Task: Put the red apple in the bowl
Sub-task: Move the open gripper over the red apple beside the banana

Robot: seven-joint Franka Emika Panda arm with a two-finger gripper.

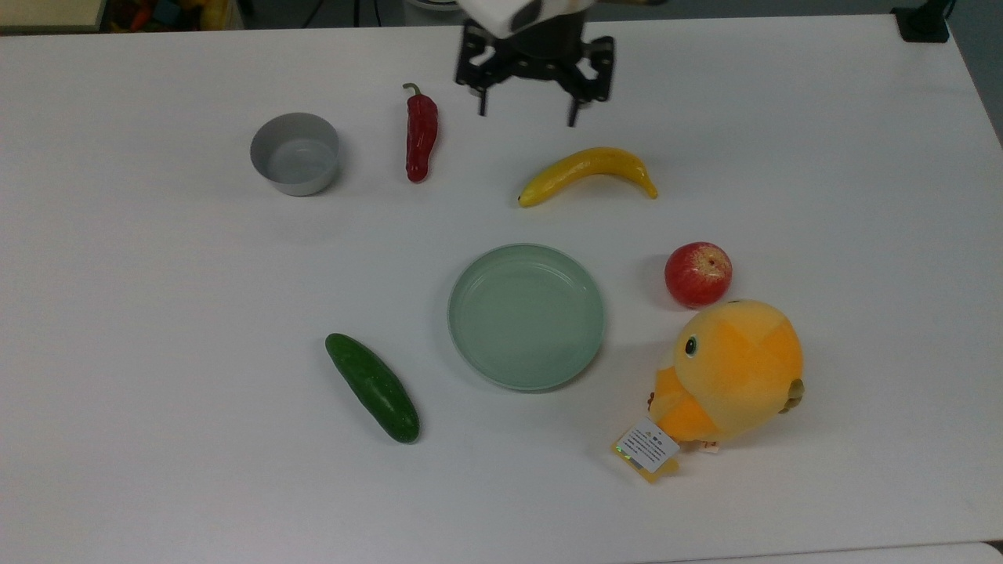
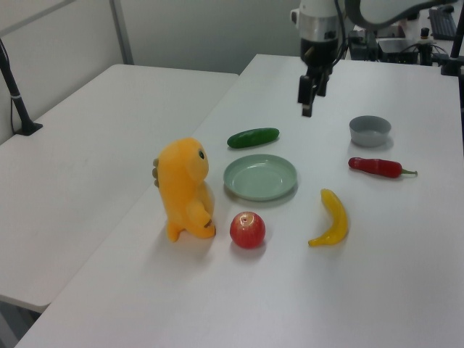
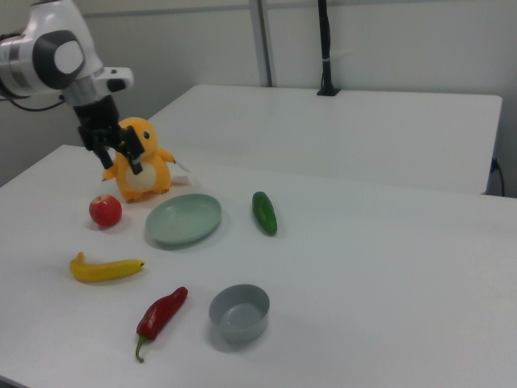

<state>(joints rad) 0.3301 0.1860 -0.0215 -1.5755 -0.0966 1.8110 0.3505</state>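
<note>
I should grab the round sides of the red apple point(image 2: 247, 230) with my gripper next. Then I can put it in the small light-grey bowl point(image 2: 370, 132).
The red apple point(image 1: 698, 273) point(image 2: 247, 230) point(image 3: 105, 210) rests on the white table, just beyond an orange plush toy point(image 1: 733, 372) in the top view. The small light-grey bowl point(image 1: 295, 153) point(image 2: 370, 130) point(image 3: 239, 313) stands empty at the top view's upper left. My gripper point(image 1: 527, 110) point(image 2: 306, 101) point(image 3: 121, 166) hangs open above the table with nothing between its fingers. In the top view it is just beyond the banana point(image 1: 588, 172), between bowl and apple and well apart from both.
A red chili pepper point(image 1: 421, 133) lies between the bowl and the gripper. A pale-green shallow dish point(image 1: 526, 316) sits mid-table, left of the apple in the top view. A cucumber point(image 1: 372, 387) lies at the top view's lower left.
</note>
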